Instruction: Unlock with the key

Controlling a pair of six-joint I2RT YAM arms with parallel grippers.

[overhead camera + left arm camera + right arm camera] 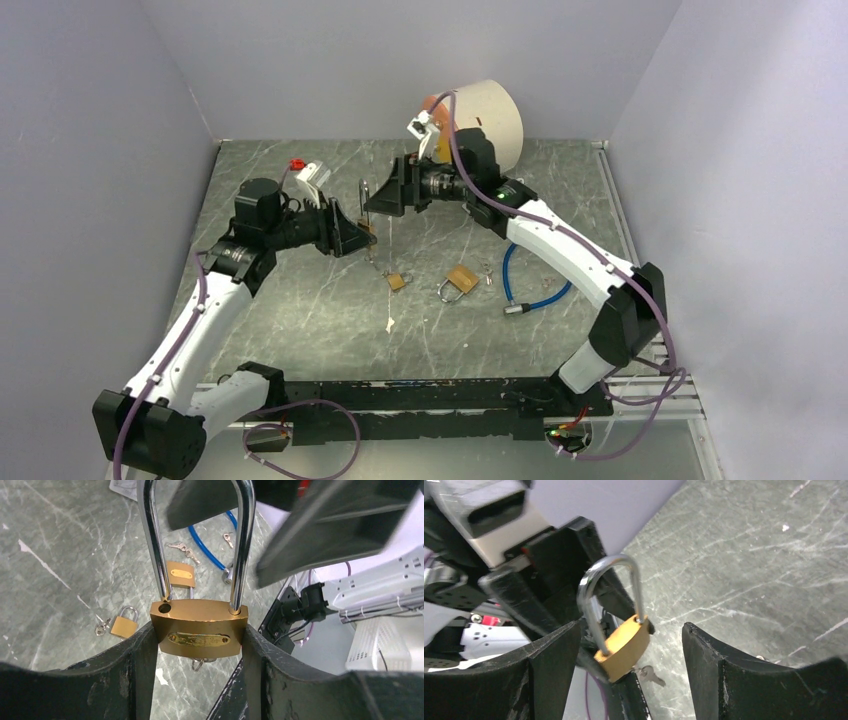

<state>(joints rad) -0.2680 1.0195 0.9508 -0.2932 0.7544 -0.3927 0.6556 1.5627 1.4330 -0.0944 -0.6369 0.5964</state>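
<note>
The robot's right gripper needs to grab the padlock by its steel shackle (364, 196) (594, 575) to take over the unlocked padlock, while the padlock's body is still in the left gripper's hold.
A brass padlock (200, 630) with a tall steel shackle is held upright above the table, my left gripper (199, 636) shut on the sides of its body. One shackle leg stands out of its hole in the body. The key (649, 672) sticks out of the padlock's underside, with its ring (198, 664) hanging below. My right gripper (630, 630) faces the padlock (621, 650) with its fingers wide open on either side, touching nothing. From above, the two grippers meet over the back middle of the table, left gripper (358, 235) and right gripper (385, 195).
On the marble table lie a small brass padlock (397, 281), a larger one (460, 280), loose keys (182, 550) and a blue cable lock (530, 290). A beige cylinder (490, 120) stands at the back wall behind the right arm.
</note>
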